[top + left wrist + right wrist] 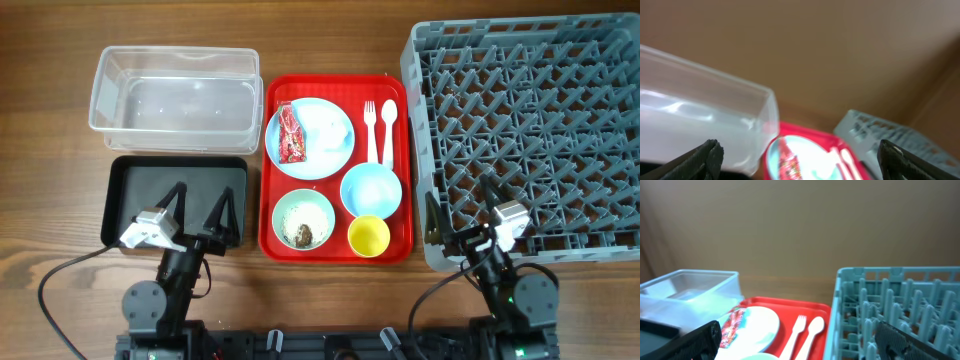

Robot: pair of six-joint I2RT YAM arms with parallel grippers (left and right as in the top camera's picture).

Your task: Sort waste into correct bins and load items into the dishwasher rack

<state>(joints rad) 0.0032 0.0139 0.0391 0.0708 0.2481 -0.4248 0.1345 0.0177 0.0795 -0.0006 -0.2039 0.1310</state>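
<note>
The left gripper will take hold of the yellow cup by its rim (pixel 358 240), so the cup's base stays free for the right gripper to load the cup into the rack (pixel 540 130).
On the red serving tray (pixel 335 243), a light blue plate (pixel 312 158) holds a red wrapper (pixel 290 135) and a white tissue (pixel 330 127). The white fork (pixel 370 130) and spoon (pixel 388 130) lie to its right. A light blue bowl (pixel 371 190), a pale green bowl (pixel 303 220) with food scraps (pixel 303 235), and a yellow cup (pixel 368 236) sit in front. The clear tub (pixel 175 100) and black tray (pixel 135 180) are at the left, the grey rack (pixel 540 130) at the right. My left gripper (pixel 203 212) is open over the black tray. My right gripper (pixel 460 208) is open over the rack's near-left corner.
The wooden table surrounds everything. The left wrist view shows the clear tub (pixel 705 125), the plate with wrapper (pixel 790 160) and the rack (pixel 890 137), blurred. The right wrist view shows the fork (pixel 796 330), spoon (pixel 812 330), plate (pixel 760 325) and rack (pixel 900 310).
</note>
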